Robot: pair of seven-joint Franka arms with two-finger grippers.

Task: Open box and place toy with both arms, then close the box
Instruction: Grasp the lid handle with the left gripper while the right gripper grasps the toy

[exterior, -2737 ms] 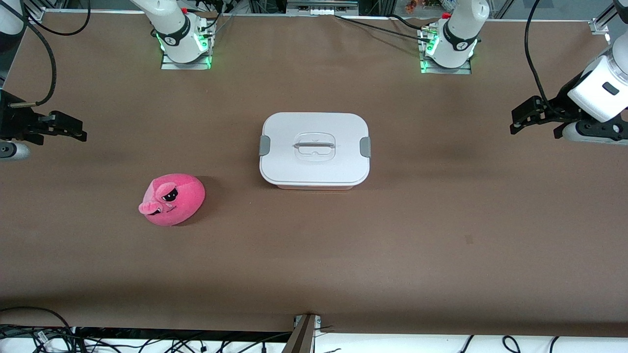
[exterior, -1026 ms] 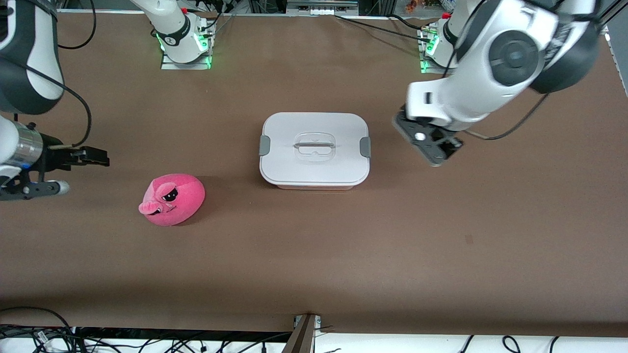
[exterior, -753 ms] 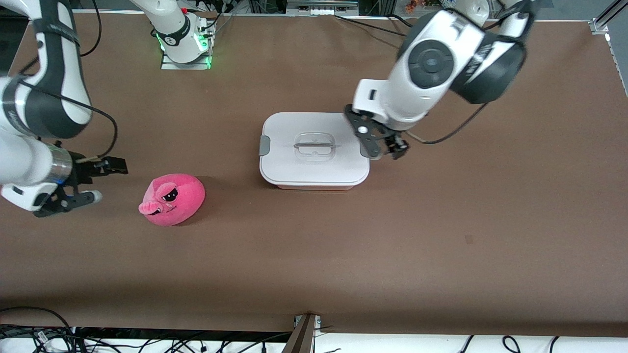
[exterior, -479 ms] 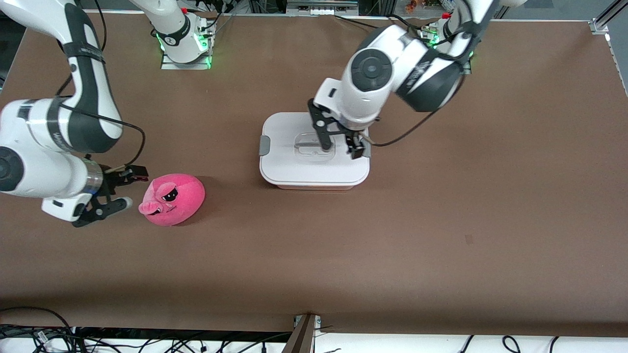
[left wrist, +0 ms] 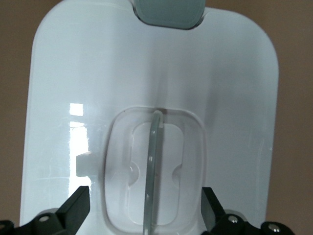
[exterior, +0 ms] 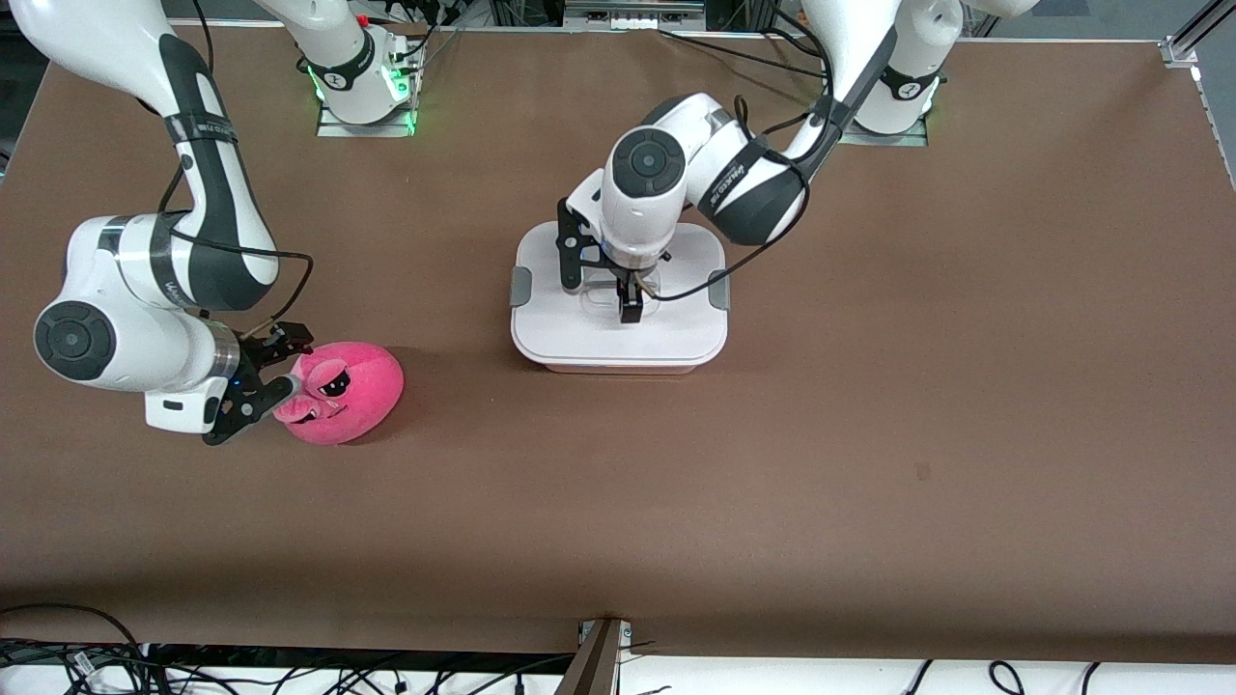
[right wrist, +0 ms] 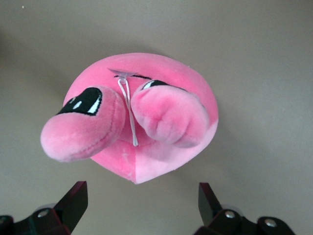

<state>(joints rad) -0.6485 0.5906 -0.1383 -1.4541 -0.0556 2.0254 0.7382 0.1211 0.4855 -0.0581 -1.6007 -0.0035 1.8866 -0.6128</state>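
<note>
My right gripper's fingers are still short of the pink toy's near edge and closing now would miss it, so it should lower about 5 cm and move about 3 cm toward the toy before closing.
The box (exterior: 676, 328) stands shut at the table's middle, with its white lid and grey end clips (exterior: 520, 286) on. My left gripper (exterior: 601, 287) is open just over the lid, its fingers either side of the clear recessed handle (left wrist: 151, 161). The left wrist view shows the lid (left wrist: 63, 73), one clip (left wrist: 168, 12) and the open left gripper (left wrist: 144, 196), touching nothing. The pink toy (exterior: 352, 386) lies on the table toward the right arm's end. My right gripper (exterior: 280, 362) is open right beside it. In the right wrist view the toy (right wrist: 161, 117) lies just ahead of the open, empty gripper (right wrist: 141, 193).
The brown table (exterior: 869, 434) carries only the box and the toy. The two arm bases (exterior: 362, 92) stand along its edge farthest from the front camera. Cables and a bracket (exterior: 599, 656) sit at the nearest edge.
Both arms have swung in from the table's ends. The left gripper came across to over the lid handle, and the right gripper came down beside the toy. Box and toy have not moved.
</note>
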